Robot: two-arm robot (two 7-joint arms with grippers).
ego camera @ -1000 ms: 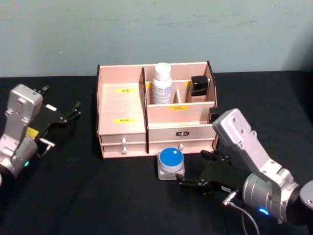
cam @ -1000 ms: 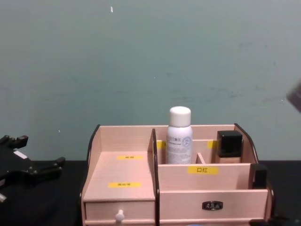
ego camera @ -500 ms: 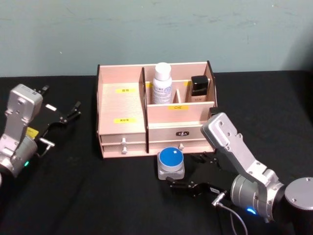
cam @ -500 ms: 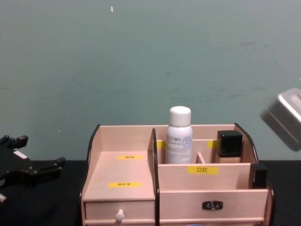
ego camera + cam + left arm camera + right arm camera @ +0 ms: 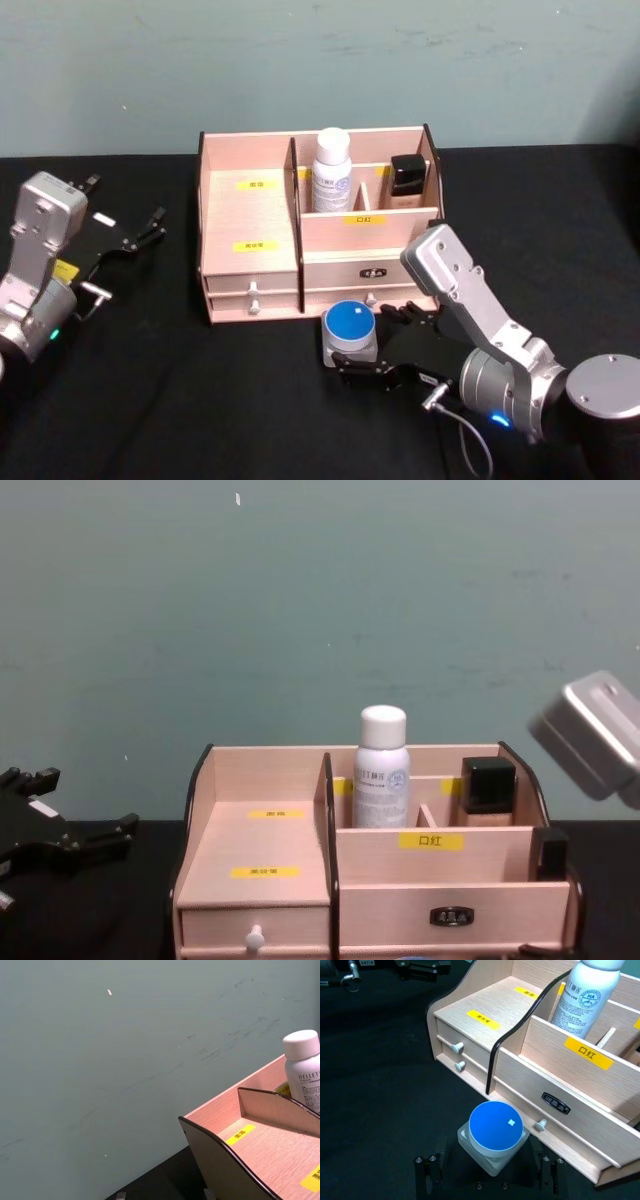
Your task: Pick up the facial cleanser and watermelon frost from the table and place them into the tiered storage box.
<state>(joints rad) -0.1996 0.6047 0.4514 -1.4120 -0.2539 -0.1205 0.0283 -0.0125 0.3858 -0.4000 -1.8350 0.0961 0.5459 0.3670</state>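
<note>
My right gripper should grab the jar by its round blue lid (image 5: 495, 1133) next. Then it can put the jar into the tiered storage box.
A squat clear jar with a round blue lid (image 5: 350, 334) (image 5: 495, 1133) stands on the black table just in front of the tiered storage box (image 5: 250, 215) (image 5: 470, 1025) (image 5: 270, 855). My right gripper (image 5: 364, 341) (image 5: 489, 1180) is open, one finger on each side of the jar and not touching it. A white bottle (image 5: 331, 172) (image 5: 585, 995) (image 5: 381, 770) stands upright in a rear compartment of the box. I cannot tell which of the two is the facial cleanser and which the watermelon frost. My left gripper (image 5: 151, 227) (image 5: 100, 835) rests open at the far left.
A small black-capped bottle (image 5: 406, 178) (image 5: 486, 790) sits in the box's back right compartment. The box's small drawers with knobs (image 5: 456, 1048) face the jar, close behind it. My right arm's silver housing (image 5: 590, 735) hangs over the box's right end. Black tabletop (image 5: 180, 400) spreads around.
My right arm has moved left and lower, bringing its open fingers from right of the jar to either side of it. The left arm, jar and box have not moved.
</note>
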